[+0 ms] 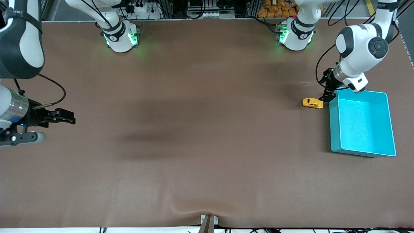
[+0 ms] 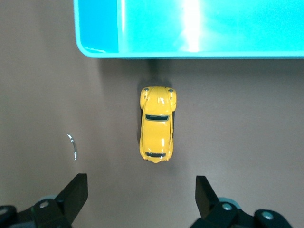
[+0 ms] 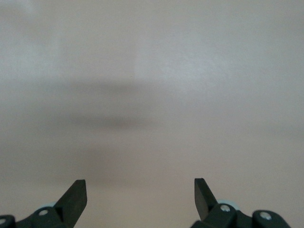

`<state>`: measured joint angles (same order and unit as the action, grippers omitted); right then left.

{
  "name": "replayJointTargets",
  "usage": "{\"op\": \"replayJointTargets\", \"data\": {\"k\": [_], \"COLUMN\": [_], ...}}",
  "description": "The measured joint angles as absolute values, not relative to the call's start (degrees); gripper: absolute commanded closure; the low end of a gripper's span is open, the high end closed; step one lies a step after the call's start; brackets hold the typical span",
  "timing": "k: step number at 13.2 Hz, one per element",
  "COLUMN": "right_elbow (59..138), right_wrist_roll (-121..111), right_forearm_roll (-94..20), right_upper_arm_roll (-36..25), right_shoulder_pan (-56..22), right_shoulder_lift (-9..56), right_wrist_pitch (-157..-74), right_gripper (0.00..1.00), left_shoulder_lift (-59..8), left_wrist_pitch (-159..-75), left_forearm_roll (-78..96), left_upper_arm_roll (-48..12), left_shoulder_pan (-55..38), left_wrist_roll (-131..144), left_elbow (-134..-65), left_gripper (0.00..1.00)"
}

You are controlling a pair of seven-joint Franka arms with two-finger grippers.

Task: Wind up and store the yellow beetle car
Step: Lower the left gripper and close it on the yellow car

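Note:
I should grip the yellow beetle car next with my left gripper by the sides of its cabin (image 1: 313,102) (image 2: 156,135), so I can store it in the turquoise bin.
The yellow beetle car (image 1: 312,103) stands on the brown table beside the turquoise bin (image 1: 335,129), by the bin's corner nearest the left arm's base. In the left wrist view the car (image 2: 157,123) lies between the bin's rim (image 2: 95,47) and my open fingers. My left gripper (image 1: 327,94) hangs open and empty just over the table by the car and the bin's corner; it also shows in the left wrist view (image 2: 140,190). My right gripper (image 1: 69,118) waits open and empty over the table at the right arm's end, and its wrist view (image 3: 140,190) shows only bare table.
A small thin wire-like scrap (image 1: 305,82) lies on the table, farther from the front camera than the car; it also shows in the left wrist view (image 2: 73,146). The cloth has a wrinkle (image 1: 207,212) at the table's front edge.

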<state>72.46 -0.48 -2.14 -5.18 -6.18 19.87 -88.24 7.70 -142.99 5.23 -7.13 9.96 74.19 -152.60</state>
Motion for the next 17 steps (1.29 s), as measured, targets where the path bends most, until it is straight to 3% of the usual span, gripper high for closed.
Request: {"op": "replayJointTargets", "data": {"k": [6,9,16,17], "right_elbow": [72.19,72.22,73.09,73.88], "right_wrist_roll": [2.79,2.81,2.84,2.84], "right_forearm_roll": [-0.1,-0.09,-1.58,-1.88], "right_upper_arm_roll": [-5.65,-5.78,-5.69,-5.78], "right_shoulder_pan": [-6.34,-6.2,-6.18,-6.1], "right_shoulder_lift": [14.85,12.19,7.42,7.14], "right_wrist_pitch": [-86.5,-82.49,-81.52,-81.98], "right_gripper": [0.0,0.0,0.0,0.0], "left_shoulder_lift": [-5.95,-7.93,-9.02,-9.55], "left_wrist_pitch": [-159.69,-160.78,-162.36,-162.88], "left_forearm_roll": [4.66,3.67,0.32,-0.27], "left_upper_arm_roll": [-7.19,-7.19,-7.07,-7.06], "left_shoulder_pan": [9.94,9.94,11.68,12.14], "left_wrist_roll": [73.14,73.12,73.08,73.08], "left_elbow": [-153.25,-152.94,-152.84,-152.84], "left_gripper": [0.0,0.0,0.0,0.34]}}
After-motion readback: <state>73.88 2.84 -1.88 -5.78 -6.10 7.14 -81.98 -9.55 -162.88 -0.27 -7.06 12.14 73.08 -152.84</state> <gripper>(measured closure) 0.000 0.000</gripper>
